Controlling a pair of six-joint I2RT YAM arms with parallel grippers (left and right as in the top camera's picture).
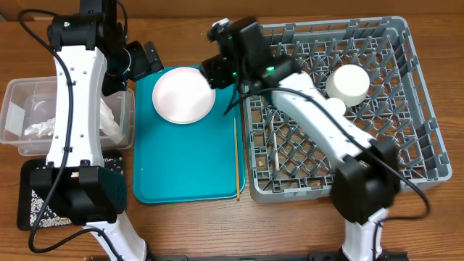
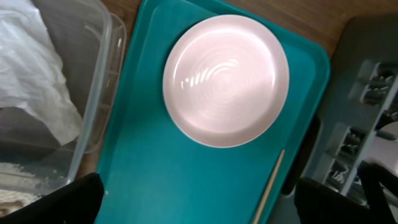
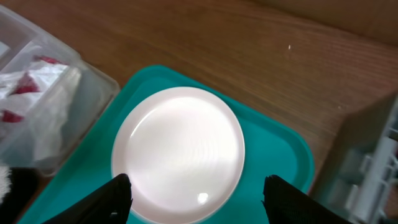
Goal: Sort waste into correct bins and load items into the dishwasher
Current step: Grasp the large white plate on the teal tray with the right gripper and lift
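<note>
My right gripper should grab the pink plate by its rim on the side facing the dish rack. The plate's opposite rim then stays free to load into the dish rack (image 1: pixel 406 109).
A pale pink plate (image 1: pixel 183 94) (image 2: pixel 227 81) (image 3: pixel 177 155) lies at the back of the teal tray (image 1: pixel 185 170). My right gripper (image 1: pixel 215 72) (image 3: pixel 199 199) hovers open over the plate's right side, touching nothing. My left gripper (image 1: pixel 143 58) (image 2: pixel 202 205) is open and empty above the tray's back left corner, beside the clear tub (image 1: pixel 18 109). Inside the tub lie crumpled white paper (image 2: pixel 31 68) and a red-and-white wrapper (image 3: pixel 31 93). A thin wooden chopstick (image 1: pixel 235 156) (image 2: pixel 270 190) lies along the tray's right edge. The grey dish rack (image 1: pixel 406 109) holds a white bowl (image 1: pixel 348 83).
A shallow black tray (image 1: pixel 36 206) sits at the front left, partly under the left arm's base. The rack's wall (image 3: pixel 373 168) stands close to the right of the teal tray. The right arm reaches across the rack's left half. Bare wooden tabletop (image 3: pixel 249 56) lies behind the tray.
</note>
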